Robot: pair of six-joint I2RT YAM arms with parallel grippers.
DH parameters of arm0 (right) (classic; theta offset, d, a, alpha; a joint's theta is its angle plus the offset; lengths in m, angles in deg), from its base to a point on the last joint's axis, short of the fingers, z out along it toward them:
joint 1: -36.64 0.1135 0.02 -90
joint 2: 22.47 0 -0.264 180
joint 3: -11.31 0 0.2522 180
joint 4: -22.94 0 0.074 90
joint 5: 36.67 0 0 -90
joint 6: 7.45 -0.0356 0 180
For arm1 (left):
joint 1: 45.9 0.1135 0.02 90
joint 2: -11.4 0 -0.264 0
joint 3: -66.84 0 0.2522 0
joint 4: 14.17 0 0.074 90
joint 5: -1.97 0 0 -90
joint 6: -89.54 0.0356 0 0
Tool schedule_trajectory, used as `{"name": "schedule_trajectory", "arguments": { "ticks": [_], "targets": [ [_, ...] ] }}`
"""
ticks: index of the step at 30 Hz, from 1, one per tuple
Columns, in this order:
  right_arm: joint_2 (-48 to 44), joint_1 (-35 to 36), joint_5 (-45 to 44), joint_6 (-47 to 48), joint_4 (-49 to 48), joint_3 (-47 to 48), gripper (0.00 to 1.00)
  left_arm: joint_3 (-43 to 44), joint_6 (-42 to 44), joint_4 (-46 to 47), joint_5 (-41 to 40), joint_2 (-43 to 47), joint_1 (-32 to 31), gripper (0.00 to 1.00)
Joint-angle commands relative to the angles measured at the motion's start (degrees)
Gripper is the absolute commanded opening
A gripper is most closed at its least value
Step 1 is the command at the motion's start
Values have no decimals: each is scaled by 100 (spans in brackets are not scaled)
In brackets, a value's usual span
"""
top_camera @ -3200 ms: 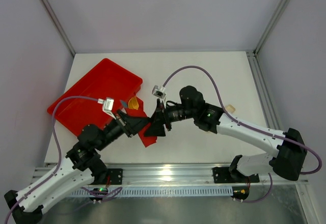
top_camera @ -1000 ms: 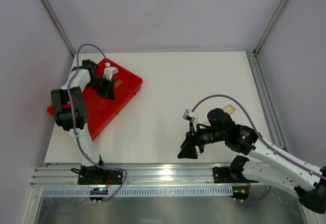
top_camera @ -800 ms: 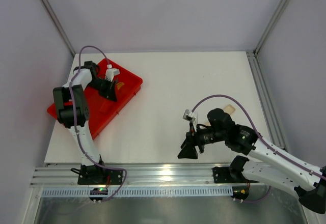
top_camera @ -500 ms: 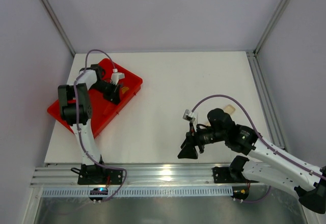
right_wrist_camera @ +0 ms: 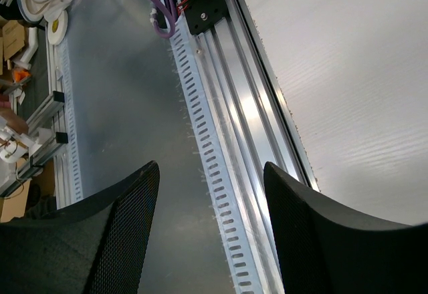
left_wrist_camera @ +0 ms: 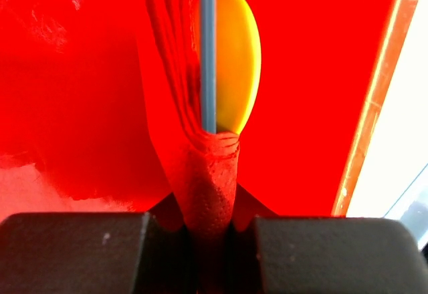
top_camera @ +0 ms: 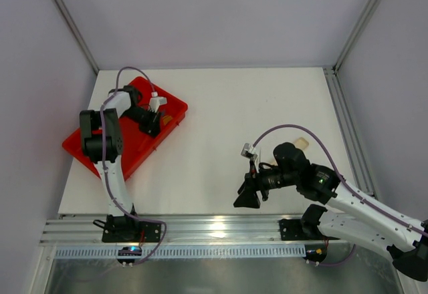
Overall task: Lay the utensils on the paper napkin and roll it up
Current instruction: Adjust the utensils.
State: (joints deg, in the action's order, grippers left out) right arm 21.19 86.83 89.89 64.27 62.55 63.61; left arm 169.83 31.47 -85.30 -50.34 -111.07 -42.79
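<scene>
The roll is above the tray's flat red bottom, inside the tray's raised rim, and would land in the tray. It is time for my left gripper to release it now.
The paper napkin is red and folded loosely around the utensils, flaring open at its far end, and my left gripper is shut on its near end. Out of the roll's far end stick the utensils: a yellow-orange spoon bowl, fork tines above it, and a slim blue-grey blade. In the top view my left gripper hangs over the right part of the red tray; the roll is mostly hidden under it. My right gripper stands open near the table's front edge, fingers wide apart with nothing between them.
The tray's raised rim runs just right of the roll, with white table beyond. A small pale tan piece lies on the table behind the right arm. The metal rail at the table's front edge lies below my right gripper.
Three seconds ago both grippers met at the table's middle. Over the last second my left gripper has moved only a little to the right over the tray with the roll. The right arm has stayed still.
</scene>
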Motion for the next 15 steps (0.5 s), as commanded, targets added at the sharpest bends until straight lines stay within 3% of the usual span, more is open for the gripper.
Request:
{"name": "schedule_trajectory", "arguments": {
  "ticks": [1, 15],
  "targets": [
    [-103, 34, -43, 44, 8, 30, 67, 278, -195, -293, 194, -233, -65, 7],
    [-130, 34, -17, 53, -1, 13, 67, 367, -485, -293, -157, -356, -144, 24]
  ]
}}
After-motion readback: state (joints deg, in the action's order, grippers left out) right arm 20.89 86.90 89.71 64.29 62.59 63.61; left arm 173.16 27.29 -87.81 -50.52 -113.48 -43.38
